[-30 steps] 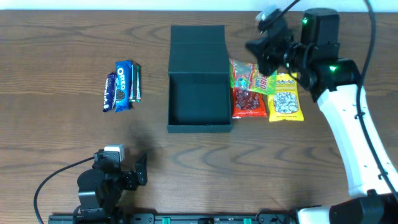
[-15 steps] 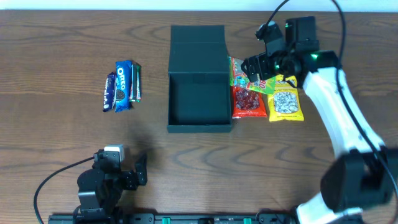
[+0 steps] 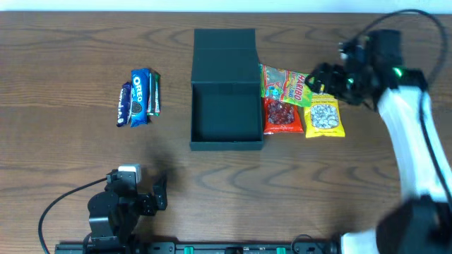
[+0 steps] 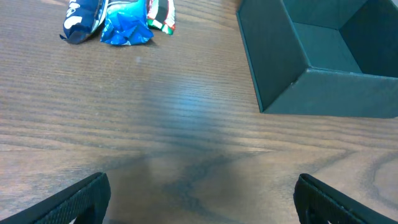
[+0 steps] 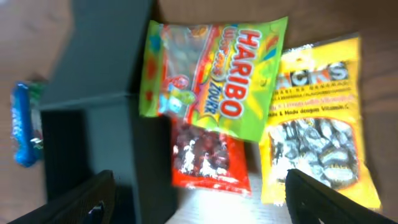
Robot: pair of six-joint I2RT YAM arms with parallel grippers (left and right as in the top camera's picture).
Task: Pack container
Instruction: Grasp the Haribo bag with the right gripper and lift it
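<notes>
My right gripper should next grab the green Haribo bag (image 3: 286, 86) by its green edge beside the HARIBO lettering, so that the opposite end stays free to go into the container.
The dark teal container (image 3: 226, 106) stands open mid-table, its lid flap (image 3: 224, 49) lying back, and nothing shows inside it. Just right of it lie a green Haribo bag (image 3: 286, 86), a red packet (image 3: 282, 118) and a yellow packet (image 3: 325, 117). My right gripper (image 3: 316, 79) hovers open over the Haribo bag's right end, holding nothing. In the right wrist view the Haribo bag (image 5: 214, 78) overlaps the red packet (image 5: 208, 158), with the yellow packet (image 5: 317, 124) beside them. Down at the front left, my left gripper (image 3: 157, 192) rests open and empty, short of the container (image 4: 311, 68).
A blue Oreo pack and two other snack packs (image 3: 140, 97) lie left of the container, also in the left wrist view. Bare wooden table (image 3: 70, 63) surrounds everything. A cable (image 3: 60, 204) runs from the left arm near the front edge.
My right gripper drew back to the right, off the Haribo bag, which lies on the table. The left arm has not moved.
</notes>
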